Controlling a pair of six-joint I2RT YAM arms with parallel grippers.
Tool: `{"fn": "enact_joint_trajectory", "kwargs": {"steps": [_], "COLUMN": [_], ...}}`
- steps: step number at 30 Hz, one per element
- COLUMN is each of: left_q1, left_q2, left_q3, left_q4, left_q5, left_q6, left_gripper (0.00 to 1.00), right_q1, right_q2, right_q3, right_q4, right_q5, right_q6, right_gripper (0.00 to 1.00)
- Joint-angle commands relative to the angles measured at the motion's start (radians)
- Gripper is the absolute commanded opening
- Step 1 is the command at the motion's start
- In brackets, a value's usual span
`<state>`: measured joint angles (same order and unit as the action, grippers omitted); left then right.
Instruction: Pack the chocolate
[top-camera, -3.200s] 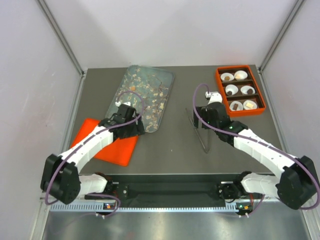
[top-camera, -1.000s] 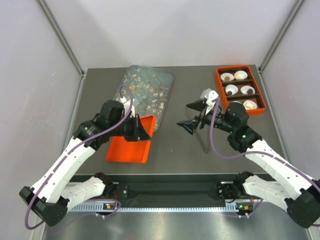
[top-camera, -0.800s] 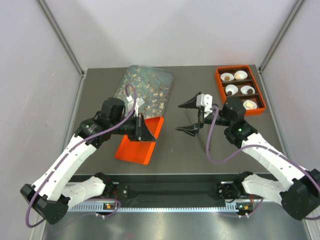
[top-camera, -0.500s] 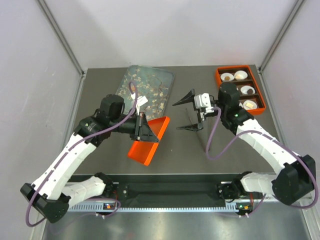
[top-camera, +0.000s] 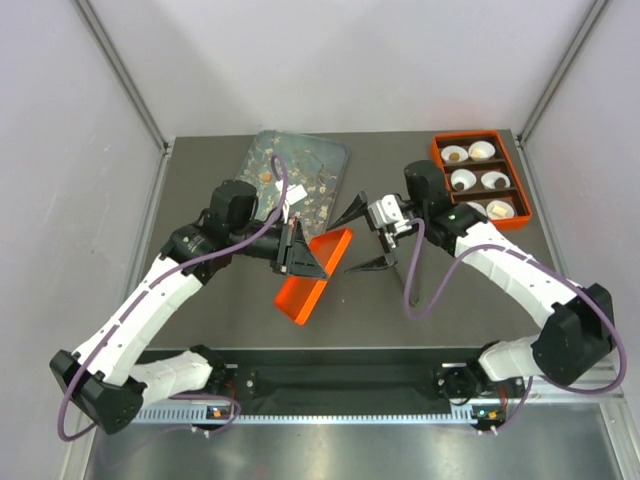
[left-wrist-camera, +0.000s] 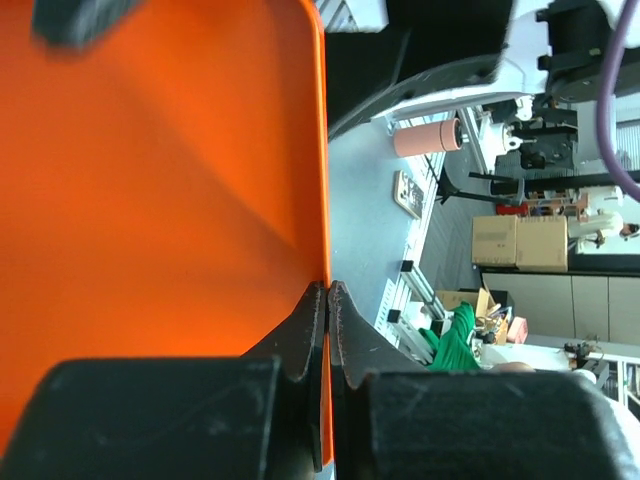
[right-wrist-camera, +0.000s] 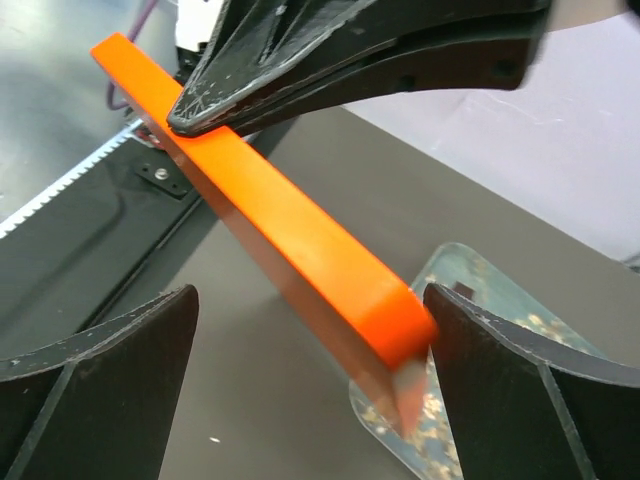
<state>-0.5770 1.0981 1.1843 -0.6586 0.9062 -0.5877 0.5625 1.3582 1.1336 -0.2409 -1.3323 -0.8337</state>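
The lid's end lies between my right gripper's open fingers, and closing now would catch the lid's rim, so it is time to close on the lid.
Chocolate lumps (top-camera: 455, 156) sit in white paper cups inside the orange box (top-camera: 437, 170) at the back right. Tan flowers are printed on the tray (top-camera: 262, 160). My left gripper (top-camera: 297, 256) is shut on the edge of a flat orange lid (top-camera: 318, 272) and holds it tilted above the table's middle. In the left wrist view the fingertips (left-wrist-camera: 318, 300) pinch the lid's rim (left-wrist-camera: 160, 180). My right gripper (top-camera: 358, 240) is open at the lid's far end. In the right wrist view the lid (right-wrist-camera: 290, 230) lies between the wide-apart fingers (right-wrist-camera: 100, 390), close to the right one.
Thin grey tongs (top-camera: 411, 282) lie on the dark table under the right forearm. The clear tray (right-wrist-camera: 415, 440) shows below the lid in the right wrist view. Grey walls close the table in on three sides.
The left arm has lifted the orange lid off the table's left side, carried it rightward and tilted it. The right arm has swung left, open, to the lid's end.
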Motion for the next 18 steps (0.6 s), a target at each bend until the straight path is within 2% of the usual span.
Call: {"fn": "enact_joint_trajectory", "kwargs": {"steps": [1, 4, 6, 7, 10, 11, 12, 14, 15, 16, 17, 18], "left_q1": [-0.004, -0.003, -0.003, 0.000, 0.005, 0.005, 0.006, 0.006, 0.009, 0.012, 0.016, 0.026], "left_q2": [0.005, 0.019, 0.028, 0.034, 0.071, 0.088, 0.091, 0.092, 0.094, 0.097, 0.103, 0.108], "left_q3": [0.052, 0.063, 0.081, 0.099, 0.185, 0.204, 0.225, 0.245, 0.274, 0.291, 0.331, 0.359], "left_q4": [0.125, 0.123, 0.093, 0.074, -0.005, -0.010, 0.005, 0.016, 0.017, 0.016, 0.014, -0.001], "left_q5": [0.063, 0.043, -0.028, -0.056, -0.183, -0.197, -0.217, -0.278, -0.312, -0.385, -0.414, -0.447], "left_q6": [0.028, 0.040, 0.063, 0.075, 0.092, 0.092, 0.082, 0.069, 0.068, 0.069, 0.087, 0.101], "left_gripper": [0.00, 0.00, 0.00, 0.00, 0.00, 0.00, 0.00, 0.01, 0.05, 0.10, 0.22, 0.29], "right_q1": [0.037, 0.042, 0.040, 0.042, 0.036, 0.034, 0.034, 0.034, 0.033, 0.034, 0.033, 0.034], "right_q2": [0.018, 0.024, 0.012, 0.007, -0.010, -0.014, -0.016, -0.019, -0.019, -0.021, -0.024, -0.024], "right_q3": [0.051, 0.063, 0.061, 0.061, 0.058, 0.058, 0.060, 0.061, 0.060, 0.060, 0.061, 0.063], "right_q4": [-0.044, -0.070, -0.077, -0.078, -0.074, -0.071, -0.061, -0.055, -0.051, -0.046, -0.019, 0.050], "right_q5": [-0.064, -0.079, -0.079, -0.076, -0.050, -0.035, -0.028, -0.025, -0.027, -0.022, -0.001, 0.016], "right_q6": [-0.074, -0.073, -0.068, -0.059, -0.054, -0.050, -0.038, 0.019, 0.031, 0.054, 0.095, 0.216], "right_gripper": [0.93, 0.77, 0.58, 0.41, 0.19, 0.04, 0.00, 0.00, 0.00, 0.00, 0.00, 0.00]}}
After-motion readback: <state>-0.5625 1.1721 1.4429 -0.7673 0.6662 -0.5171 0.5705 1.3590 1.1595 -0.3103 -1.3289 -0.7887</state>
